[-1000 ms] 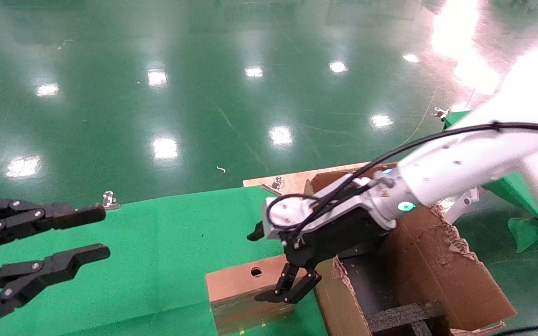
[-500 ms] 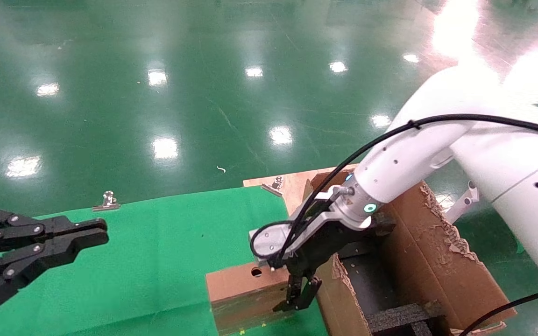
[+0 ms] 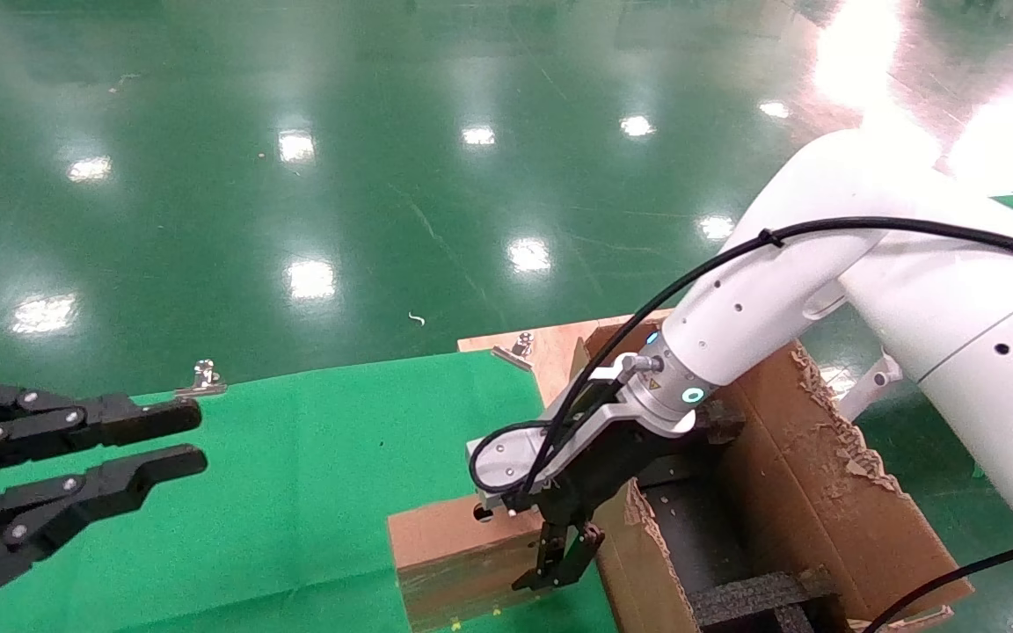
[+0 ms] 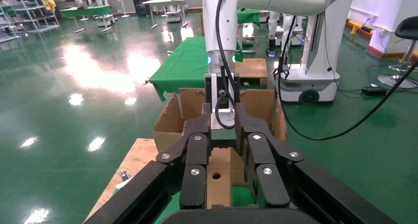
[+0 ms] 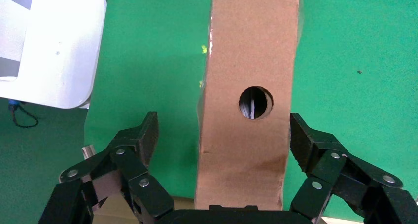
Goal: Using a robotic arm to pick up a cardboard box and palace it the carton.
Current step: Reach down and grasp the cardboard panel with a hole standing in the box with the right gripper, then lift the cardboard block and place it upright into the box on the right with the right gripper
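Observation:
My right gripper grabs the cardboard box next by the broad sides across its narrow top (image 3: 437,526) (image 5: 244,147), since the box runs longer than my fingers open.
The small brown cardboard box (image 3: 449,549) lies on the green cloth beside the carton (image 3: 810,492), its round hole half hidden under the wrist. The white robotic arm reaches down from the right. Its right gripper (image 3: 559,563) sits low at the box's end nearest the carton. In the right wrist view the box (image 5: 249,61) runs between the right gripper's (image 5: 223,130) open fingers (image 5: 143,137); one pad is close to a box side, the other stands apart. The left gripper (image 3: 190,435) hovers slightly open at the far left. In the left wrist view the box (image 4: 220,160) shows beyond its fingers.
The carton's ragged flaps and black foam dividers (image 3: 761,593) stand right next to the box. A wooden board (image 3: 550,338) with a metal clip (image 3: 520,345) lies behind. Another clip (image 3: 203,378) holds the green cloth (image 3: 322,457) at the table's far edge. Glossy green floor lies beyond.
The right arm swung over and lowered onto the box, its wrist turning so the fingers straddle it. The left gripper's fingers narrowed, then spread again.

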You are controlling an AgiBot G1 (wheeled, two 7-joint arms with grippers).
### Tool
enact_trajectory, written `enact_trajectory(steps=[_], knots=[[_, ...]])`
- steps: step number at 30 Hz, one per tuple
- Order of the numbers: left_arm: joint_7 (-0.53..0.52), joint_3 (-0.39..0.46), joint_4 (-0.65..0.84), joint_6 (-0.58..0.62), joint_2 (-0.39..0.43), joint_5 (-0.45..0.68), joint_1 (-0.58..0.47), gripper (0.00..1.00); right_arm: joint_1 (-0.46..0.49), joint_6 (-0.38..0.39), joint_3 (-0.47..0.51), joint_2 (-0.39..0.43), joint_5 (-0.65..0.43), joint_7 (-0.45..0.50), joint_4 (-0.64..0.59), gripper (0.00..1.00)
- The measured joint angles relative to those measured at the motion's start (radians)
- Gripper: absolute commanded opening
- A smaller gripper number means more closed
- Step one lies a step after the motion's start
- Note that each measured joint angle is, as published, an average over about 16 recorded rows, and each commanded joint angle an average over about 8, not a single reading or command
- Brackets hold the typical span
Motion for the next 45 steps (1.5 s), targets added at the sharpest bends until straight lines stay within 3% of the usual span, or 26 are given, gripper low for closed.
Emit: enact_trajectory(steps=[28,35,45], knots=[[0.0,0.0,0.0,0.0,0.0,0.0,0.0,1.0,0.009,0.006,0.02,0.014,0.018,0.003,0.0,0.0],[0.0,0.0,0.0,0.0,0.0,0.0,0.0,1.0,0.102,0.004,0.038,0.034,0.047,-0.013,-0.041,0.0],[0.0,0.001,0.0,0.0,0.0,0.0,0.0,1.0,0.337,-0.009,0.029,0.072,0.088,-0.052,-0.139,0.0]])
